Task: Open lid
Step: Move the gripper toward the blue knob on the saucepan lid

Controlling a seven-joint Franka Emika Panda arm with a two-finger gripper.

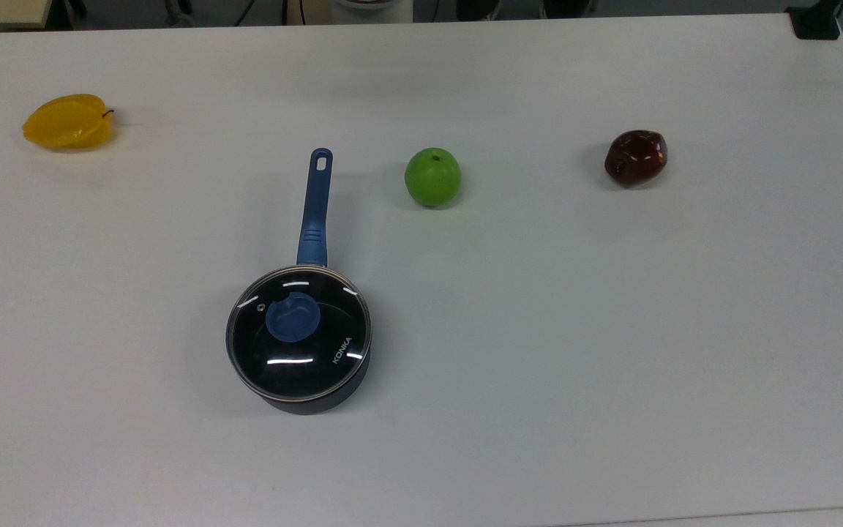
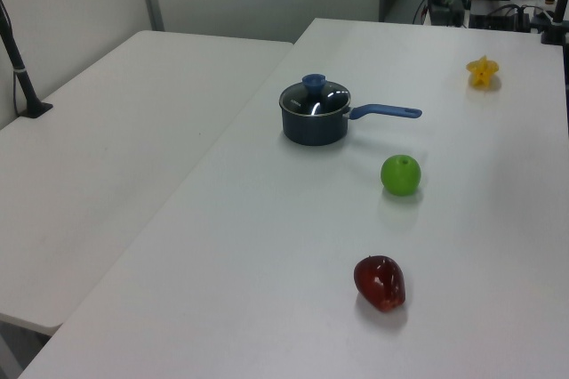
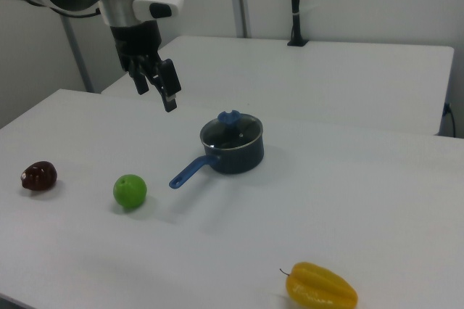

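The lid spreads wide and sits flush on the pan, so my gripper should grab its narrow blue knob [image 2: 314, 82] next.
A round clear glass lid [image 1: 307, 350] with a thin metal rim and a blue knob [image 1: 293, 317] sits closed on the black saucepan [image 1: 326, 397]. The pan's long blue handle [image 1: 315, 212] points toward the top view's far edge. In the left view, the lid [image 2: 315, 99] tops the pan [image 2: 313, 127] mid-table. In the right view, my gripper [image 3: 157, 97] hangs open and empty well above the table, up and to the right view's left of the lid [image 3: 230, 129], apart from it.
A green apple [image 1: 432, 176] lies just to the top view's right of the handle, with a dark red fruit [image 1: 635, 157] farther right. A yellow starfruit [image 1: 69, 121] lies at the top view's far left. A second white table [image 2: 107, 130] adjoins.
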